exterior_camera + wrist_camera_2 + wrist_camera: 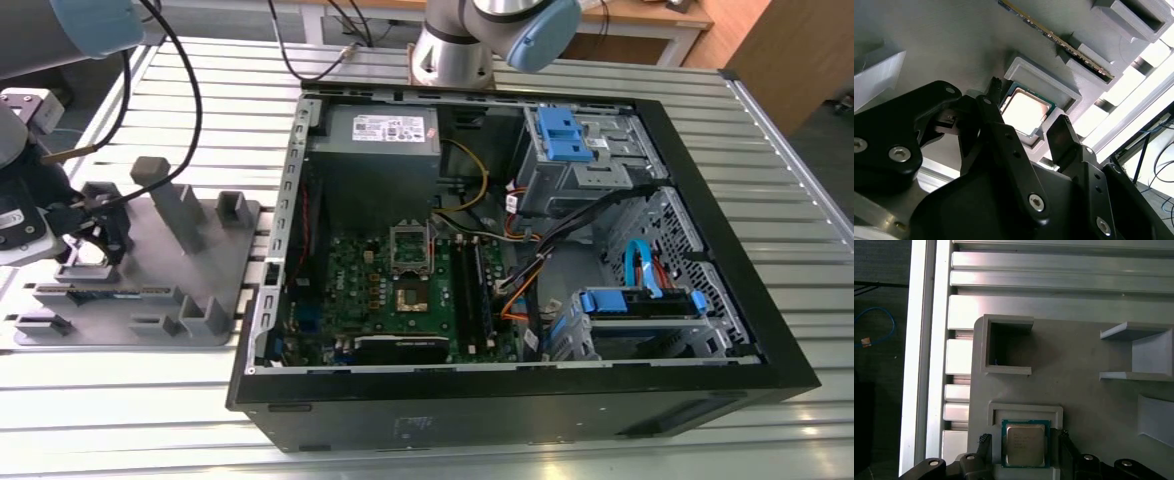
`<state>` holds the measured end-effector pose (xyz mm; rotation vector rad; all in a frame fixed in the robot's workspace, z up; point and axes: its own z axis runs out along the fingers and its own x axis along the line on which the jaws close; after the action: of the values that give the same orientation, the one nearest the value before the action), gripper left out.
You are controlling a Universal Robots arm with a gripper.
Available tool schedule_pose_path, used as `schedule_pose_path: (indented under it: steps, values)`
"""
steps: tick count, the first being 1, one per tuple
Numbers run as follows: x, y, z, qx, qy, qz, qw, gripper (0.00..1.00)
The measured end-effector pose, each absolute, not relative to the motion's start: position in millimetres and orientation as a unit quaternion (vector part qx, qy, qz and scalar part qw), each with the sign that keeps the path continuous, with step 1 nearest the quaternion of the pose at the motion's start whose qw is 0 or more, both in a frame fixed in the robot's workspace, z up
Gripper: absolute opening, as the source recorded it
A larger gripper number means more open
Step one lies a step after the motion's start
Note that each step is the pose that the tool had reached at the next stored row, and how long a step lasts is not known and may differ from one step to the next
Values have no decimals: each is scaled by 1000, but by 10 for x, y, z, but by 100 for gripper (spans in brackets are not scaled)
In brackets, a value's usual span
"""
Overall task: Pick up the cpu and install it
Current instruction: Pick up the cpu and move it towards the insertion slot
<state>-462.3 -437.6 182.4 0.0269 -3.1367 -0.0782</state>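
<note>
The gripper grabs the cpu by its two open side edges next, since the tray's raised side [1025, 409] stands close along one end of the cpu.
The cpu [1025, 444], a small square chip with a shiny metal top and green rim, lies flat in a shallow recess of the grey holder tray [1074, 390]. In both wrist views my gripper [1024, 439] stands open just above it, one black finger on each side and a small gap to each edge. The second wrist view shows the cpu [1025, 111] between my fingertips [995, 86], with my gripper [1027, 103] straddling it. In the exterior view my gripper [94, 238] hangs over the tray [200, 270] at the exterior view's left. The motherboard socket [411, 272] lies inside the open computer case [694, 330].
Upright grey holder blocks [180, 210] stand on the tray close to my gripper. A memory stick [1054, 37] rests on edge in a tray slot. The case holds cables, blue drive brackets [567, 135] and a power supply [384, 130]. The table is slatted metal [147, 420].
</note>
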Motion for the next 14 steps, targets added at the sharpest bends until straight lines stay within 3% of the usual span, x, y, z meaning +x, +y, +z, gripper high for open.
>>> schedule_pose_path:
  steps: [13, 14]
  values:
    - [-4623, -4376, 1829, 9, -1000, -25, 2, 62]
    - [-4623, -4376, 1829, 9, -1000, -25, 2, 55]
